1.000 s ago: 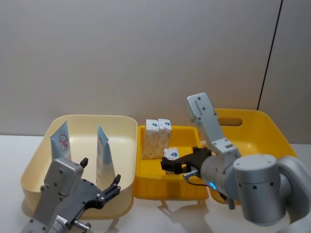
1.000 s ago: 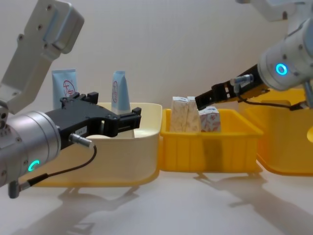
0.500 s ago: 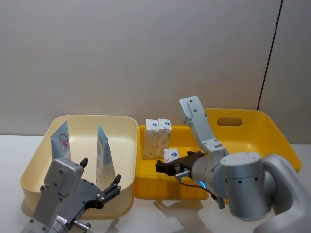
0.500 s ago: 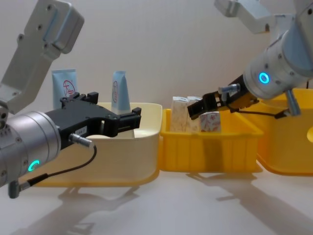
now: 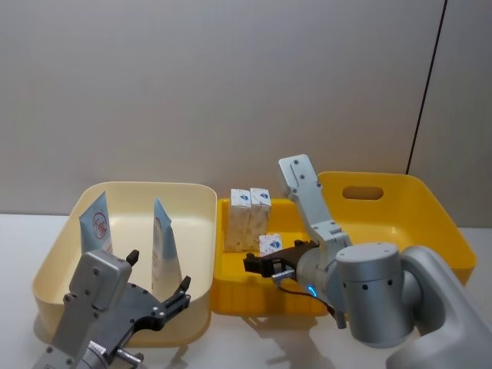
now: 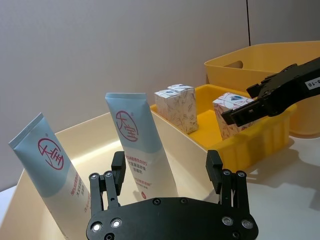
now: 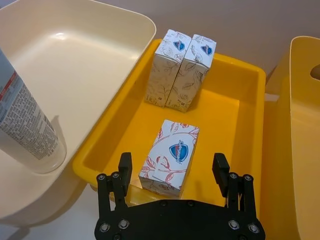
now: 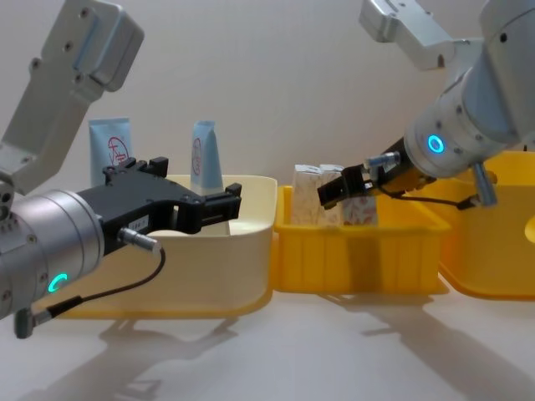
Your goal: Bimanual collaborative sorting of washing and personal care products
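The robot's right gripper should sort products into the large yellow bin (image 5: 396, 219), so it should next grab the third carton by its top end (image 5: 270, 241).
Two light-blue-and-white tubes (image 5: 98, 227) (image 5: 164, 238) stand upright in the cream bin (image 5: 196, 201). In the small yellow bin (image 5: 261, 298), two white cartons (image 5: 250, 217) stand side by side at the back. A third carton (image 5: 270, 244) stands alone nearer the front. My right gripper (image 5: 260, 265) is open and hovers just over that front carton (image 7: 170, 155), its fingers (image 7: 125, 169) spread to either side without touching it. My left gripper (image 5: 157, 273) is open at the cream bin's near wall, facing the tubes (image 6: 137, 145), with nothing in it.
A large yellow bin (image 5: 434, 211) with a handle slot stands to the right of the small one. The three bins sit close together in a row on a white table, and a plain wall rises behind them.
My right gripper has swung left and dropped lower over the small yellow bin, still open. The left arm, tubes and cartons have not moved.
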